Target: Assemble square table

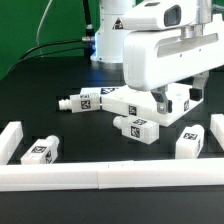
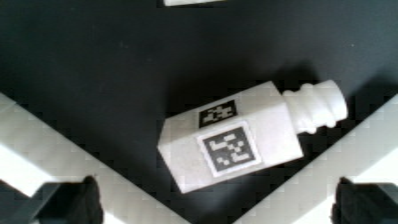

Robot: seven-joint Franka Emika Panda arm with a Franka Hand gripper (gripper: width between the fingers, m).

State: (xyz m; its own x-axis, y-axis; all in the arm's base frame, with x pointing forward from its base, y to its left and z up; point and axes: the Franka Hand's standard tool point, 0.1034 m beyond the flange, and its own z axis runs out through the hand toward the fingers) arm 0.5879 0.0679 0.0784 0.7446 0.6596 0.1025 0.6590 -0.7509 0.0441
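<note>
I should next grab the white leg by its tagged body (image 1: pixel 139 130) (image 2: pixel 228 142) with my gripper, so the leg's threaded end stays free to join the square slab.
Four short white legs with black-and-white tags lie loose on the black table: one (image 1: pixel 84 100) at the exterior view's left, one (image 1: pixel 136 127) in the middle, one (image 1: pixel 42 150) at the front left and one (image 1: pixel 190 142) at the front right. A white tagged part (image 1: pixel 122 101), likely the square slab, lies partly hidden behind my arm. My gripper (image 1: pixel 175 103) hangs open and empty just above the table. In the wrist view a leg (image 2: pixel 240 135) lies slanted, its threaded end (image 2: pixel 320 105) pointing away, ahead of my open gripper (image 2: pixel 214 205); the dark fingertips (image 2: pixel 63 200) sit wide apart.
A long low white wall (image 1: pixel 100 176) runs along the front, with short side pieces at the exterior view's left (image 1: pixel 10 140) and right (image 1: pixel 216 130). The arm's base (image 1: pixel 108 35) and cables stand at the back. White slanted bands (image 2: pixel 54 140) flank the leg in the wrist view.
</note>
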